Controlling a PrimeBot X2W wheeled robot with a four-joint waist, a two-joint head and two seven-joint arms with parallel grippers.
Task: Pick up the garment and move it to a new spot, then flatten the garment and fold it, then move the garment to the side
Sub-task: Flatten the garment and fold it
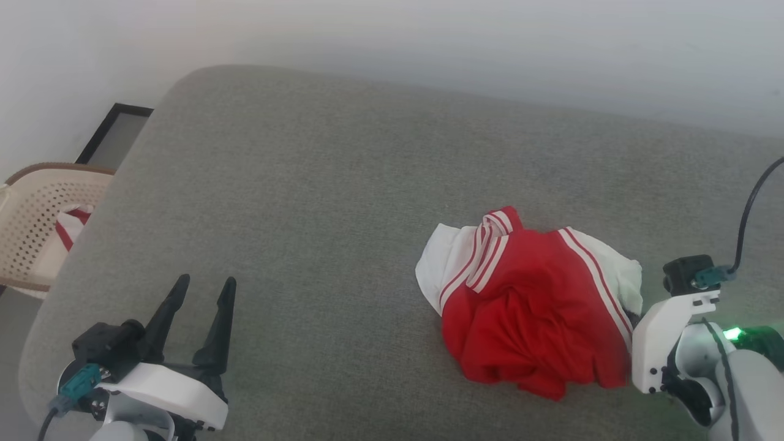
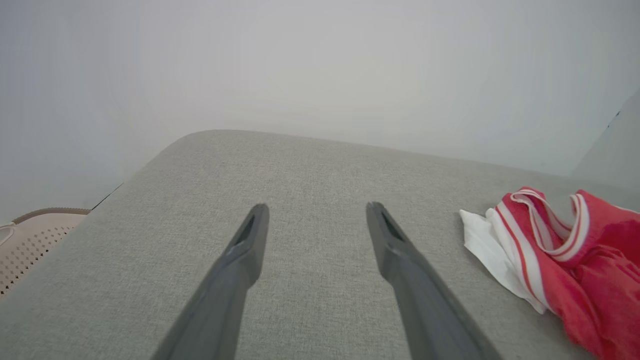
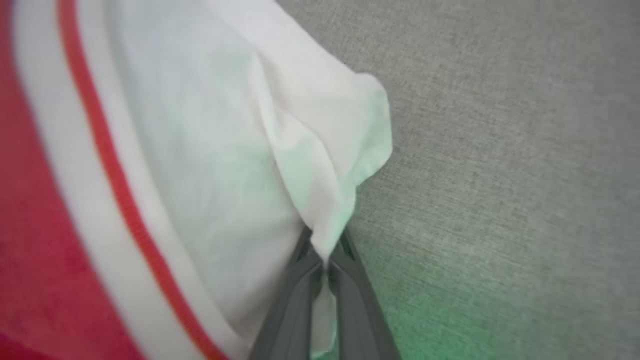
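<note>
My left gripper grips the white sleeve's edge next, since that edge spreads free while the red body (image 1: 525,316) lies crumpled in a heap.
The garment (image 1: 527,306), a red shirt with white sleeves and red-white striped trim, lies crumpled on the grey cushion surface (image 1: 318,202) at the right of the head view. In the right wrist view my right gripper (image 3: 325,250) is shut on the garment's white sleeve (image 3: 240,165), a fold of cloth pinched between the fingertips. In the head view the right wrist (image 1: 674,324) sits against the garment's right edge, its fingers hidden by cloth. My left gripper (image 1: 205,291) stands open at the lower left, far from the garment (image 2: 560,250), with nothing between its fingers.
A cream perforated plastic basket (image 1: 37,226) with a bit of red-white cloth in it stands off the cushion's left edge. A dark-framed panel (image 1: 113,131) leans behind it. A pale wall runs along the far edge. Bare grey cushion lies between the two grippers.
</note>
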